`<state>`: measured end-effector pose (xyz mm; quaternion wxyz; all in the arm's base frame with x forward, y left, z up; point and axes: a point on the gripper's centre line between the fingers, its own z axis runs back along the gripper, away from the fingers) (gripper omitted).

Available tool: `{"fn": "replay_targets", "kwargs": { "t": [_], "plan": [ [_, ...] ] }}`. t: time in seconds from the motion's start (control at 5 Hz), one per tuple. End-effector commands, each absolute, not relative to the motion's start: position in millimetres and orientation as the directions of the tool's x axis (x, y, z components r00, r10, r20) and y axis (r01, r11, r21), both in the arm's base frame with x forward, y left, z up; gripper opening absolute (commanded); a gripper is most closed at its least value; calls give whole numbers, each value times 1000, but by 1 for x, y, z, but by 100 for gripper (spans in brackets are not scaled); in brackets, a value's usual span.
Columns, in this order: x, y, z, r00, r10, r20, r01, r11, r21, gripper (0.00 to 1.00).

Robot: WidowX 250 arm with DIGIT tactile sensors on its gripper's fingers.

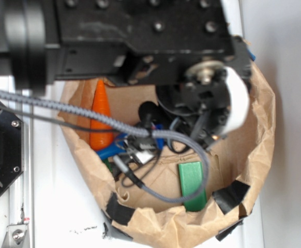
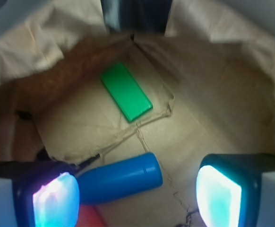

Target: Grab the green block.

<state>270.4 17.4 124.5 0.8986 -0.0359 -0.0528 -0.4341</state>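
I should get the green block out of the paper bag [image 1: 260,155], so next my gripper should grab it by its end toward the blue toy [image 1: 190,168].
The green block [image 2: 126,91] lies flat on the brown paper floor of a bag, ahead of my gripper in the wrist view. Seen from the exterior camera, the green block [image 1: 192,185] rests near the bag's front rim, partly crossed by a grey cable. My gripper [image 2: 137,196] is open, its two glowing pads wide apart with nothing clamped between them. It hovers short of the block, which sits beyond the fingertips and slightly left of centre. In the exterior view the arm and wrist hide the jaws.
A blue bottle-shaped toy [image 2: 121,178] lies between the jaws, close to the left pad [image 2: 55,201]. An orange carrot [image 1: 101,116] rests at the bag's left side. The paper bag wall [image 1: 259,129] rings everything; black tape [image 1: 232,196] patches its rim. Cables [image 1: 155,135] drape across.
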Motion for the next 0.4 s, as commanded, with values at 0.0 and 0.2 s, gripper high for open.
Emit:
{"fn": "replay_targets", "kwargs": {
  "t": [0.0,0.2],
  "plan": [
    [276,-7,84,549,-831,91,831,554,44,100],
    [278,-28,68,492,-865,95,865,498,60,100]
  ]
}}
